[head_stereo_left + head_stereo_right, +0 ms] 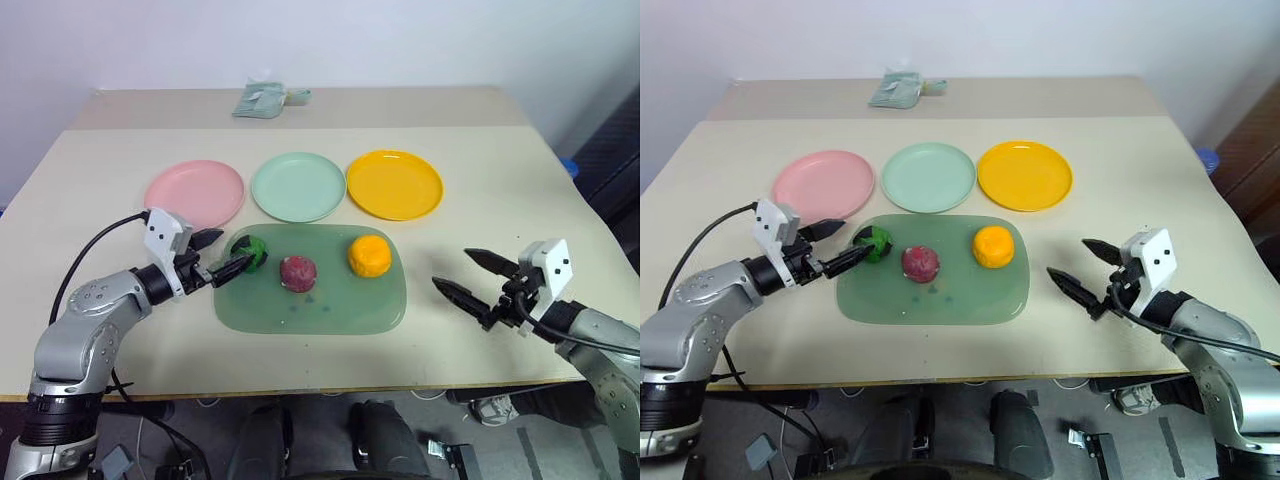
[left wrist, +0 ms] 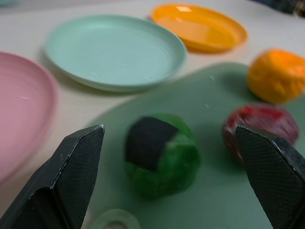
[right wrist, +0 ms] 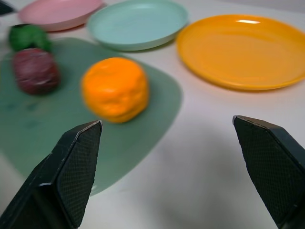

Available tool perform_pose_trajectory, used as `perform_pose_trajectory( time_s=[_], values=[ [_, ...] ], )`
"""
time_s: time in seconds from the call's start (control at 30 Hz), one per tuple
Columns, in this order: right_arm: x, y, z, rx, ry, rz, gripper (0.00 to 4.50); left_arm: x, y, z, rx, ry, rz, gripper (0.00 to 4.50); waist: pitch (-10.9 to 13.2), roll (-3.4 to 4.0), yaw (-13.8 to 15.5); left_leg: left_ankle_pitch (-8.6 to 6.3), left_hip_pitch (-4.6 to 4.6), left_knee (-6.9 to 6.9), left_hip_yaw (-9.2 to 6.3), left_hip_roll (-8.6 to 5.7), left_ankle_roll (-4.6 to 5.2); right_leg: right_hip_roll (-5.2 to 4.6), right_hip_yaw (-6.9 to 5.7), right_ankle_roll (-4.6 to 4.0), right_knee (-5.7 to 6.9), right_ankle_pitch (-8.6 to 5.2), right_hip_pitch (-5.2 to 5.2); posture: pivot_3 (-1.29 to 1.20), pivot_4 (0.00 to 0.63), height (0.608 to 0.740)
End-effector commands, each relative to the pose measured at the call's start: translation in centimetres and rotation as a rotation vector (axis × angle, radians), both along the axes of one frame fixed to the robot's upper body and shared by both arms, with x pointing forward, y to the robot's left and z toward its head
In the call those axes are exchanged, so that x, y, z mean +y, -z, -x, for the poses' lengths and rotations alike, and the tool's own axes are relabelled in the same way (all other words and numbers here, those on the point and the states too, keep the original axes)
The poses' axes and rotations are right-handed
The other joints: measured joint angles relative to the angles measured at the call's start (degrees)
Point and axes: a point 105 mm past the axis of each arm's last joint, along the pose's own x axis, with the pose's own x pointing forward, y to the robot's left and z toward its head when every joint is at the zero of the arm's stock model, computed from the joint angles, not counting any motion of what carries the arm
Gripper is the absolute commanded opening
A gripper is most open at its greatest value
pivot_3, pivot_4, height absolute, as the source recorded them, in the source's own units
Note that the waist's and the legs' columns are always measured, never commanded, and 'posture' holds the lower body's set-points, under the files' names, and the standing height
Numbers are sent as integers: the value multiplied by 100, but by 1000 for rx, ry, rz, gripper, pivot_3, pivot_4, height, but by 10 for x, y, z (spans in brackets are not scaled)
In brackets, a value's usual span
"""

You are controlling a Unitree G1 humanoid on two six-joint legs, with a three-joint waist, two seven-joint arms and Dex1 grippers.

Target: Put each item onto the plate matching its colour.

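Observation:
My left fingers stop short of the green item, with empty board between them and the item. My left gripper needs to move about 3 cm toward the green item and about 2 cm down before it closes on it.
Three small items lie on a translucent green board (image 1: 310, 305): a green item with a black patch (image 1: 252, 250) at its left end, a dark red item (image 1: 297, 272) in the middle and an orange item (image 1: 369, 255) at the right. Behind the board stand a pink plate (image 1: 194, 193), a mint green plate (image 1: 298, 186) and a yellow-orange plate (image 1: 394, 184), all bare. My left gripper (image 1: 236, 248) is open at the board's left end, with its fingers (image 2: 78, 160) short of the green item and apart from it. My right gripper (image 1: 450, 267) hangs open to the right of the board, pointing toward the orange item (image 3: 114, 89).
A pale green-white packet (image 1: 262, 100) lies at the table's far edge. The board's ring tab (image 2: 114, 220) sits just under my left gripper. A black cable trails from the left wrist over the table's left side. The table's near edge runs close below both arms.

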Motion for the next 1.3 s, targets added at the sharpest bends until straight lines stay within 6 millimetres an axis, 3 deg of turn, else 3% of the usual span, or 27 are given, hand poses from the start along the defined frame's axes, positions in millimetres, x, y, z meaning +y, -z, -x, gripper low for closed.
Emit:
perform_pose_trajectory(
  time_s=[0.03, 0.63, 0.73, 0.87, 0.93, 1.1, 1.2, 1.3],
  values=[
    [11, -13, 7, -45, -57, 5, 4480, -2, -10, -6, -63, 11, -22, 4500, 0, 0, -1, 0, 0, 0, 0, 0, 0, 0, 0, 0, 0, 0, 0, 0, 150, 733],
    [20, -15, 8, -52, -66, -4, 4480, -1, -3, -11, -62, 3, -56, 4500, 0, 0, -5, 0, 0, 0, 0, 0, 0, -1, 0, 2, 0, 1, 0, 0, 150, 733],
    [66, -16, 17, -47, -214, -8, 4500, -10, 17, -20, 5, 21, -147, 3691, 0, 0, -6, 0, 2, 1, 0, -1, 0, -1, 0, 2, 2, 1, 1, 0, 150, 733],
    [73, -18, 17, -45, -228, -7, 4500, -12, 21, -23, 19, 23, -164, 1665, -1, -1, -5, 0, 0, 1, -3, -1, 0, 1, 0, 3, 1, 1, 1, 0, 150, 733],
    [73, -18, 17, -43, -226, -6, 4500, -12, 21, -23, 19, 23, -165, 950, -1, -2, -4, 0, -1, 1, -2, -2, 1, -2, 0, 3, -1, 1, 1, 0, 150, 733],
    [74, -23, 12, -59, -234, -5, 4500, -7, 23, -22, -8, -4, -144, 799, -2, -1, -8, 0, 3, 1, -2, -2, 1, -3, 0, 3, 2, 2, 2, 0, 150, 733],
    [76, -25, 11, -64, -242, -6, 4500, -8, 11, -26, -39, -28, -73, 799, -2, -1, -1, 0, 3, 1, -2, -1, 1, -3, 0, 3, 3, 2, 2, 0, 150, 733],
    [78, -28, 10, -71, -247, -6, 4500, -9, -14, -41, -111, -95, 10, 799, -1, -3, 23, 0, 0, 3, -3, -3, 1, -4, 0, 4, 2, 2, 2, 0, 150, 733]
  ],
)
